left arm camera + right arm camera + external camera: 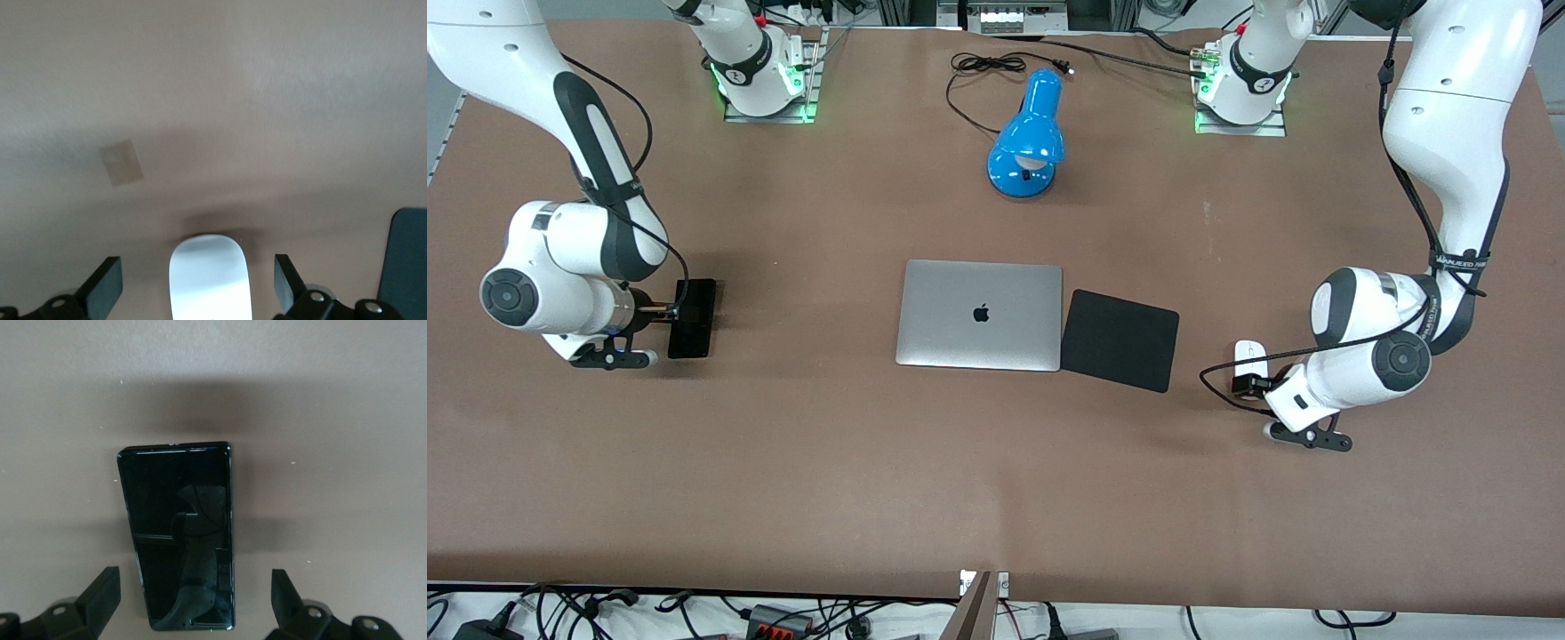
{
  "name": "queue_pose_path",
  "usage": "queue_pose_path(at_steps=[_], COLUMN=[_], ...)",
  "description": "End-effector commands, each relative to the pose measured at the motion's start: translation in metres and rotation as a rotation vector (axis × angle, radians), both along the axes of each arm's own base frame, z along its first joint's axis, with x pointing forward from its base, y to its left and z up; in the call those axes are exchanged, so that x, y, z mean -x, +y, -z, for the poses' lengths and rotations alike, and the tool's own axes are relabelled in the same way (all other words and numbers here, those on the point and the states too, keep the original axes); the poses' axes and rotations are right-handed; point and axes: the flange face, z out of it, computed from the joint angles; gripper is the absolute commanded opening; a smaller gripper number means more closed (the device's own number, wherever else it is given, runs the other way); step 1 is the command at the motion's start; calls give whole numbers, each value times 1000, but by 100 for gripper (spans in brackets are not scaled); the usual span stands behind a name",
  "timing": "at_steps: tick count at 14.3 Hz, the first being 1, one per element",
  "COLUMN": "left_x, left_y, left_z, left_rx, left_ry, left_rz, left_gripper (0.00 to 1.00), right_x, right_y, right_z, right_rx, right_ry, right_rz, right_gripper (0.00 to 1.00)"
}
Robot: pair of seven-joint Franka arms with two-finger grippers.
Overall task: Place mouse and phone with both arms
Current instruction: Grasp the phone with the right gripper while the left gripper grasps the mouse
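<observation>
My fingers are still above the phone with empty table beside it, so my right gripper lowers before it closes on the black phone point(692, 317) point(177, 533).
The black phone point(692, 317) lies flat on the brown table toward the right arm's end. My right gripper point(672, 312) is low over one end of it, open; in the right wrist view its fingers point(100, 590) stand wide on either side of the phone point(177, 533) without touching it. The white mouse point(1250, 353) lies on the table toward the left arm's end, beside the black pad. My left gripper point(1248, 382) is low over it, open; in the left wrist view its fingers point(107, 283) straddle the mouse point(210, 277) with gaps on both sides.
A closed silver laptop point(978, 314) sits mid-table with a black square mouse pad point(1120, 339) beside it; the pad's edge shows in the left wrist view point(407, 260). A blue lamp point(1028, 138) with its cable point(987, 67) stands nearer the arms' bases.
</observation>
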Motion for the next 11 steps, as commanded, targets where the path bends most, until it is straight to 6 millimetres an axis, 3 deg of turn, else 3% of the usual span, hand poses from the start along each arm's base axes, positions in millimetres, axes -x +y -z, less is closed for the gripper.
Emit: queue_pose_path(at_steps=[1,5,11], left_x=[17,21,29], left_y=[0,-1,0], left_z=[-2,5,13], left_rx=[-24,-24,-25], left_ry=[10,27,50], left_rz=[43,45,45], left_gripper=[100,100,100], right_x=[0,0,2], right_y=[1,6,8], right_z=[14,34,45], right_rx=[-5,-11,-14], right_ry=[-5,-4,3], right_rz=[-11,-8,-8], right_gripper=[100,100,100])
